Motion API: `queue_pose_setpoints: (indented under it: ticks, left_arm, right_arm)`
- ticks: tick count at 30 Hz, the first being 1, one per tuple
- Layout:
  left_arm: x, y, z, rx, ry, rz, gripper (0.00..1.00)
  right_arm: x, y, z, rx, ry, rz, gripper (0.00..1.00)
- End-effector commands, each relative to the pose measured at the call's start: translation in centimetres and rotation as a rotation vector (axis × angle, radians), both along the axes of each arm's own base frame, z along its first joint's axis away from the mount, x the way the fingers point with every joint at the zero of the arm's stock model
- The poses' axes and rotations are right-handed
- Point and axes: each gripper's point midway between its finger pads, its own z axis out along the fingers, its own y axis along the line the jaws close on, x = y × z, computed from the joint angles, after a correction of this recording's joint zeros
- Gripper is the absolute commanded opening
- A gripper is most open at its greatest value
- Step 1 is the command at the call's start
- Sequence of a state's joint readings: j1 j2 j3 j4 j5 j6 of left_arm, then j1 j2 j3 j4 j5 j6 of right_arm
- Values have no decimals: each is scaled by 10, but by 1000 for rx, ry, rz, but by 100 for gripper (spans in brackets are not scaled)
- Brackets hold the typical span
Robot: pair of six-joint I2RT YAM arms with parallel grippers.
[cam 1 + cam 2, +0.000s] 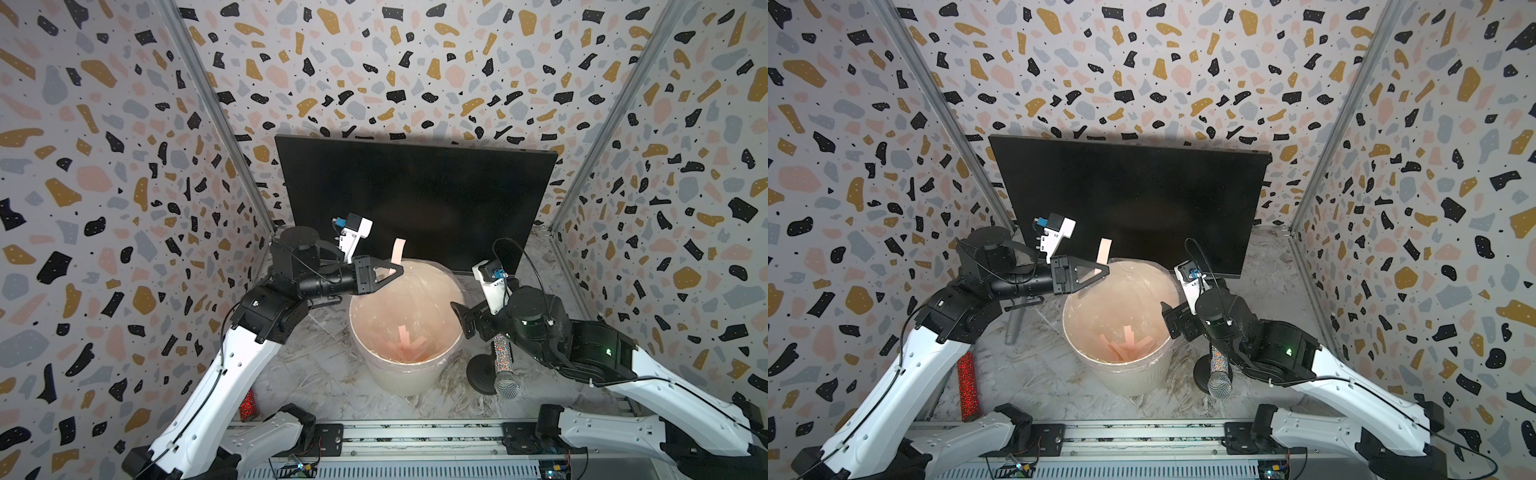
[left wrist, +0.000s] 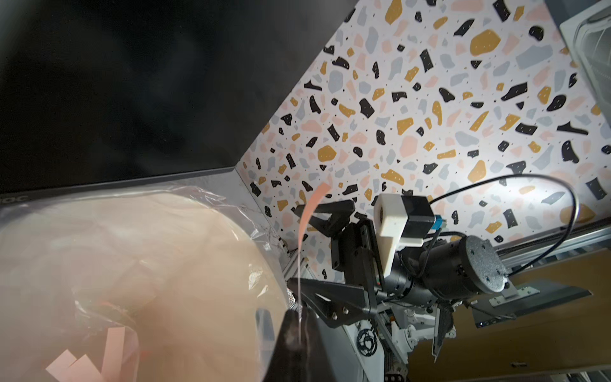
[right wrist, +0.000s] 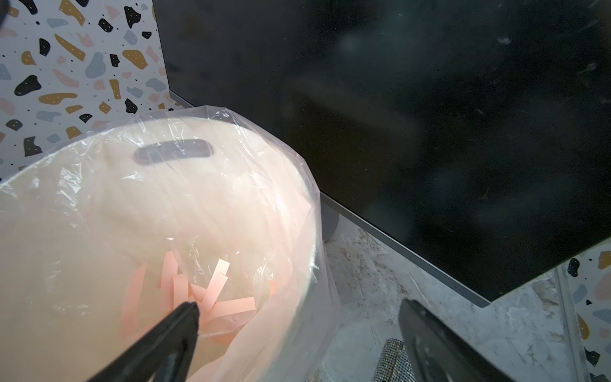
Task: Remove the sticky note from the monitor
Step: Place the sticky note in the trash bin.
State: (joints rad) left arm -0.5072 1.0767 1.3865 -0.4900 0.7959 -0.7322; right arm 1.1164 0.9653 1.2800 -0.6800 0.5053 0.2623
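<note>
My left gripper holds the sticky note and should keep hold of it until it has gone about 13 cm down and about 5 cm back toward my base, inside the bin's opening. It's too early to let go, because the sticky note's loose end sticks up past the bin's rim (image 1: 432,263).
The monitor (image 1: 415,195) (image 1: 1133,195) stands dark at the back, its screen bare in both top views. A pink sticky note (image 1: 399,249) (image 1: 1104,249) (image 2: 309,211) sticks up from my left gripper (image 1: 400,271) (image 1: 1106,271) (image 2: 299,317), which is shut on its lower end. That gripper hovers over the far left rim of the white bin (image 1: 399,378) (image 1: 1133,378), just in front of the screen (image 2: 115,82). My right gripper (image 1: 459,318) (image 1: 1169,320) (image 3: 299,304) stands open and empty at the bin's right rim.
Several pink strips (image 1: 409,347) (image 3: 211,291) lie in the bin's clear plastic liner. A glittery microphone (image 1: 505,370) (image 1: 1219,374) on a black base stands right of the bin. A red glitter stick (image 1: 966,386) and a grey cylinder (image 1: 1015,324) lie to the left.
</note>
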Motion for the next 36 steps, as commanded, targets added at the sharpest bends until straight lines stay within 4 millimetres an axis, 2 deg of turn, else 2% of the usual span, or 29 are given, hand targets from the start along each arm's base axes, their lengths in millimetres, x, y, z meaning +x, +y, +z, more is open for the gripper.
queue_pose_setpoints:
  ticks: [1, 6, 13, 21, 33, 36]
  left_arm:
    - [-14, -7, -3, 47, -42, -31, 0]
    - [-33, -18, -23, 98, -15, -81, 0]
    - [-46, -19, -53, 177, 24, -107, 0]
    - [-48, -15, -91, 301, 91, -120, 0]
    - [-41, -12, -119, 412, 145, -102, 0]
    - [-39, -11, -126, 441, 156, -98, 9]
  right_arm:
    - [-1, -10, 18, 60, -27, -24, 100]
    - [-1, -12, 18, 61, -30, -29, 100]
    - [-2, -18, 17, 67, -36, -40, 100]
    - [-2, -19, 16, 67, -35, -44, 100]
    - [-2, -21, 15, 67, -36, -49, 100]
    - [-2, -21, 14, 66, -36, -50, 100]
